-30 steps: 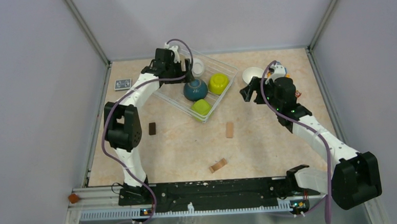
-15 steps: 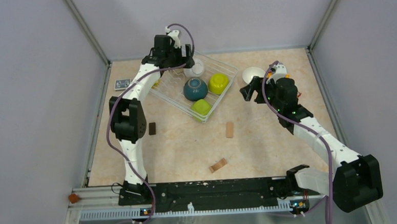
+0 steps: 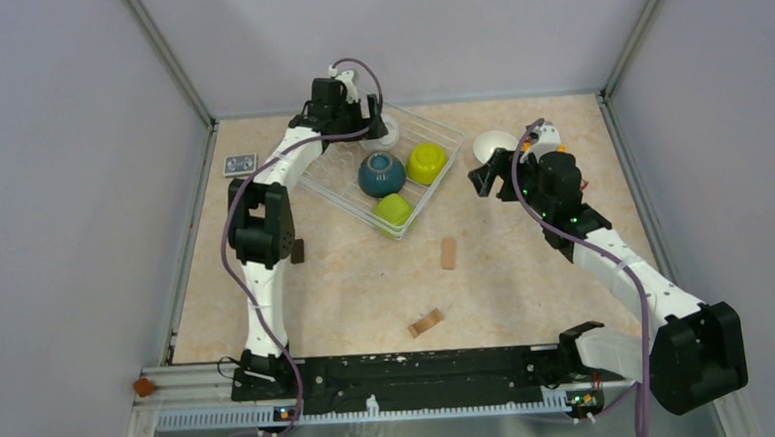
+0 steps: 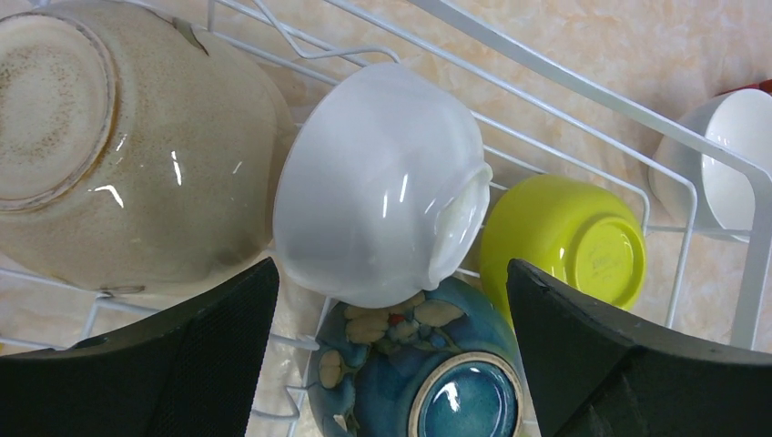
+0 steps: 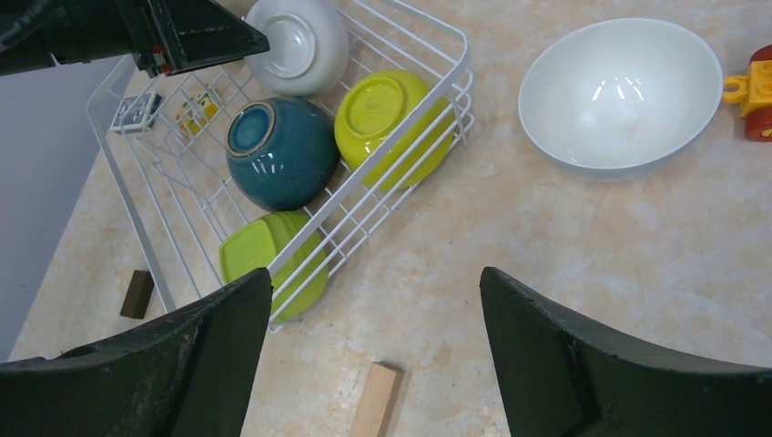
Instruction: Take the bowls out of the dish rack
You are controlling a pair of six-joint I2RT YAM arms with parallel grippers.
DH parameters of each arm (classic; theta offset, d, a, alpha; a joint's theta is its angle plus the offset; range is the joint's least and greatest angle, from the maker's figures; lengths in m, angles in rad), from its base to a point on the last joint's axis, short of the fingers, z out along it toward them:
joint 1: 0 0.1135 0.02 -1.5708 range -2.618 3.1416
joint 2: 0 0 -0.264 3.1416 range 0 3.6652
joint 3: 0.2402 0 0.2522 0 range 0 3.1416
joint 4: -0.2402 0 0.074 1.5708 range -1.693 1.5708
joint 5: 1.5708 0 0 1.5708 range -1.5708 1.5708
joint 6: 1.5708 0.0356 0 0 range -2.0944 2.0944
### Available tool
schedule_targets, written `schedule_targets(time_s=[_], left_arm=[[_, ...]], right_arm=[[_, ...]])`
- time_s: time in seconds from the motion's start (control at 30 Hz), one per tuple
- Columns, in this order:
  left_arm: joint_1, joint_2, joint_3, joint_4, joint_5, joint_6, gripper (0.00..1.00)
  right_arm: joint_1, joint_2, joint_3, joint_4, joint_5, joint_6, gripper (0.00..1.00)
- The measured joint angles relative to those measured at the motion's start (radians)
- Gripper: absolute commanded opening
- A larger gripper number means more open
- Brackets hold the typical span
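Note:
My left gripper grips the bowl's foot and rim (image 3: 389, 137) next, leaving its round side free, to bring the white bowl out of the rack (image 3: 334, 181).
The wire dish rack (image 3: 334, 181) holds a dark teal bowl (image 3: 381, 174), two lime green bowls (image 3: 427, 161) (image 3: 393, 210) and a white bowl (image 3: 389, 131), all upturned. My left gripper (image 3: 363, 120) hovers open over the rack's far corner. In its wrist view the jaws (image 4: 390, 273) stand wide above the white bowl (image 4: 382, 191), with a beige bowl (image 4: 118, 155) at its left and the teal bowl (image 4: 428, 373) below. Another white bowl (image 3: 493, 148) sits upright on the table right of the rack. My right gripper (image 3: 482, 178) is open and empty near it.
Two wooden blocks (image 3: 448, 252) (image 3: 426, 323) lie on the table in front of the rack. A dark brown block (image 3: 297, 250) and a card deck (image 3: 240, 164) lie to its left. A red and yellow toy (image 5: 756, 82) sits beside the loose white bowl (image 5: 619, 91).
The left arm has stretched toward the back, bringing its gripper from beside the teal bowl to above the white bowl. The right arm has not moved.

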Motion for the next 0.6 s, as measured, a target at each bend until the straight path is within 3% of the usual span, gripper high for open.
schedule_targets(time_s=[0.37,0.47,0.6], left_arm=[[0.004,0.039,0.002,0.042,-0.001,-0.050,0.98],[0.005,0.042,0.002,0.047,0.002,-0.067,0.88],[0.012,0.043,0.002,0.055,0.010,-0.086,0.83]], right_arm=[[0.000,0.000,0.000,0.002,0.001,0.000,0.84],[0.000,0.000,0.000,0.002,0.001,0.000,0.84],[0.000,0.000,0.000,0.002,0.001,0.000,0.84]])
